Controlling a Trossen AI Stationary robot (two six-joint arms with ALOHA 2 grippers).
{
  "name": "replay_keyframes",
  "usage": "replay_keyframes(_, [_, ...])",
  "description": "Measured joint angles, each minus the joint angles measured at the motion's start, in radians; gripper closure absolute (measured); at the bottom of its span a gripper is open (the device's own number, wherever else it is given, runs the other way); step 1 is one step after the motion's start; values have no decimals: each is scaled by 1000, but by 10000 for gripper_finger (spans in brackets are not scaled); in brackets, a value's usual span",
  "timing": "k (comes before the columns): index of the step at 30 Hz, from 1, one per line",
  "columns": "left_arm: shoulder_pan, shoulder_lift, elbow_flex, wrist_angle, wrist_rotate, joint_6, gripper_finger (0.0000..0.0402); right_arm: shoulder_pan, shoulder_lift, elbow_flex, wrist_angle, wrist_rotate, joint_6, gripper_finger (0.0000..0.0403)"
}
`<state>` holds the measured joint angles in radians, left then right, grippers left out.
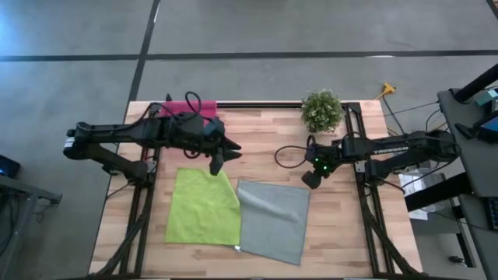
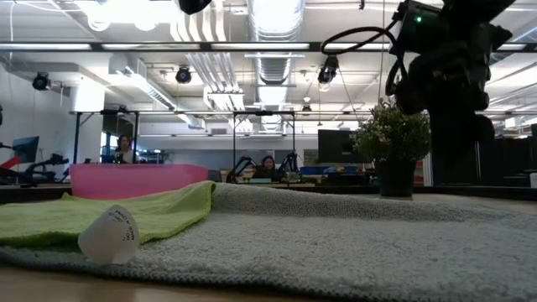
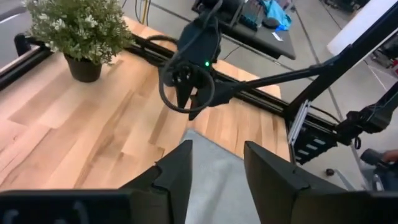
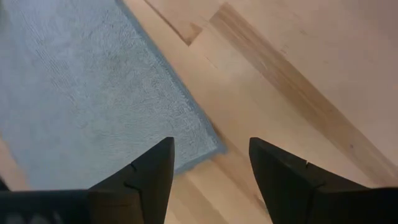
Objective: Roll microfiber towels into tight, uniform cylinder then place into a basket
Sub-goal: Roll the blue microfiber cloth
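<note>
The robot's right gripper should next pick up the grey towel by its hemmed corner point(image 1: 306, 190) beside the wood. Then it can fold and roll the towel for the pink basket point(image 1: 187, 107).
Two towels lie flat side by side on the wooden table: the lime green towel point(image 1: 202, 208) on the left and the grey towel point(image 1: 274, 219) on the right, their inner edges meeting. The pink basket point(image 1: 187, 107) stands at the far left, partly under my left arm. My left gripper point(image 1: 222, 158) hangs open above the green towel's far right corner and points toward the right arm; its fingers point(image 3: 177, 171) frame the grey towel point(image 3: 214, 186). My right gripper point(image 4: 211, 163) is open just above the grey towel's far right corner point(image 4: 208, 146), pointing steeply down.
A small potted plant point(image 1: 321, 109) stands at the far edge, right of centre, close to my right arm. A white label point(image 2: 109, 235) sticks up at the towels' near edge. Bare wood lies between the towels and the far edge and to the right of the grey towel.
</note>
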<state>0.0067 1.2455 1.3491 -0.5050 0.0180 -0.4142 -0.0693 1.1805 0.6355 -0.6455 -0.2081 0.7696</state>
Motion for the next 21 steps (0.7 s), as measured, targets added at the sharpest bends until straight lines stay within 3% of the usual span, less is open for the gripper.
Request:
replay_keyframes(11, [0, -23, 0, 36, 1, -7, 267, 127, 113, -56, 158, 37, -124, 200])
replay_keyframes(21, [-1, -36, 0, 45, 2, -51, 267, 198, 250, -51, 210, 78, -98, 207])
